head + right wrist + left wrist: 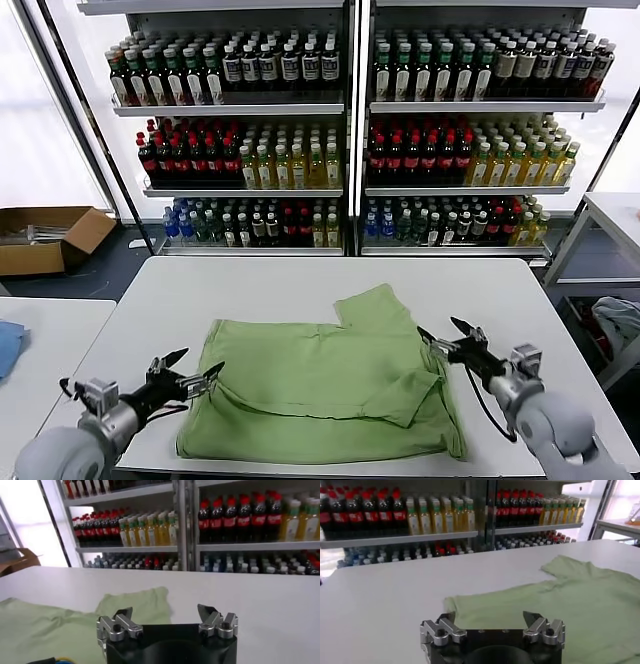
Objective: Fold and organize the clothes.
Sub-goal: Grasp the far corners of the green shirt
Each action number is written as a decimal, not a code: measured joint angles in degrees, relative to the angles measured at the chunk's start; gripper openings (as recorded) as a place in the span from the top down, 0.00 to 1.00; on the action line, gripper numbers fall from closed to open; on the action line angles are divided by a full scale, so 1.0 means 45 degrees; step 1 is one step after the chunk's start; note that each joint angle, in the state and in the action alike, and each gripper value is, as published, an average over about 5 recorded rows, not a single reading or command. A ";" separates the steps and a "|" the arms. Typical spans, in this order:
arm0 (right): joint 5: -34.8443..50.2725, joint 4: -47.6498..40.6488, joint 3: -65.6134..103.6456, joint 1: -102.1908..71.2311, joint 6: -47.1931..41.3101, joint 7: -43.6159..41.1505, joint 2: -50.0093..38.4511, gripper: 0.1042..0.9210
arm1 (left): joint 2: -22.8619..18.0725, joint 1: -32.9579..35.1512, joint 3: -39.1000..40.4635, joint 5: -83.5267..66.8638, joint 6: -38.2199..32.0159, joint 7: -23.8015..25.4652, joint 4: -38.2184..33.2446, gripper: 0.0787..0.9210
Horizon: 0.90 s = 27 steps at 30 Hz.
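Note:
My right gripper takes hold of the light green shirt by its jutting sleeve (382, 304) next, to fold the shirt over its doubled lower part (315, 435).
The light green shirt (320, 380) lies partly folded on the white table (300, 285), its lower part doubled over and one sleeve (370, 305) pointing toward the shelves. My left gripper (203, 362) hovers open at the shirt's left edge with nothing between its fingers. My right gripper (438, 327) hovers open at the shirt's right edge, also holding nothing. In the left wrist view the shirt (570, 600) spreads beyond the open left gripper (490, 615). In the right wrist view the shirt (50, 625) lies off to one side of the open right gripper (165, 610).
Shelves of bottles (340, 130) stand behind the table. A cardboard box (45, 235) sits on the floor at far left. A blue cloth (8, 345) lies on a side table at left. At right are another table (620, 215) and a grey-blue cloth (620, 320).

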 measured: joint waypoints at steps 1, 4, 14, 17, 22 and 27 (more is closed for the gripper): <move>-0.0013 -0.0403 -0.0269 0.0459 -0.0076 -0.0074 0.0028 0.12 | 0.0120 -0.0411 0.0292 -0.0078 -0.0018 0.0011 0.0337 0.12; -0.0085 -0.1516 -0.1001 0.1674 -0.0246 -0.0236 0.0159 0.12 | 0.0389 -0.1620 0.1179 -0.0244 -0.0048 0.0050 0.1318 0.12; -0.0388 -0.4392 -0.2765 0.4546 -0.0540 -0.0417 0.0904 0.12 | 0.0570 -0.5103 0.3813 -0.0491 -0.0074 0.0081 0.4244 0.12; -0.0511 -0.5063 -0.3170 0.5175 -0.0583 -0.0491 0.1160 0.12 | 0.0512 -0.5770 0.4324 -0.0512 -0.0085 0.0070 0.4867 0.12; -0.0683 -0.5894 -0.3694 0.5886 -0.0620 -0.0621 0.1469 0.12 | 0.0425 -0.6387 0.4885 -0.0534 -0.0070 0.0008 0.5441 0.12; -0.0873 -0.6444 -0.4072 0.6211 -0.0634 -0.0733 0.1651 0.18 | 0.0319 -0.6597 0.5122 -0.0561 0.0023 -0.0008 0.5665 0.17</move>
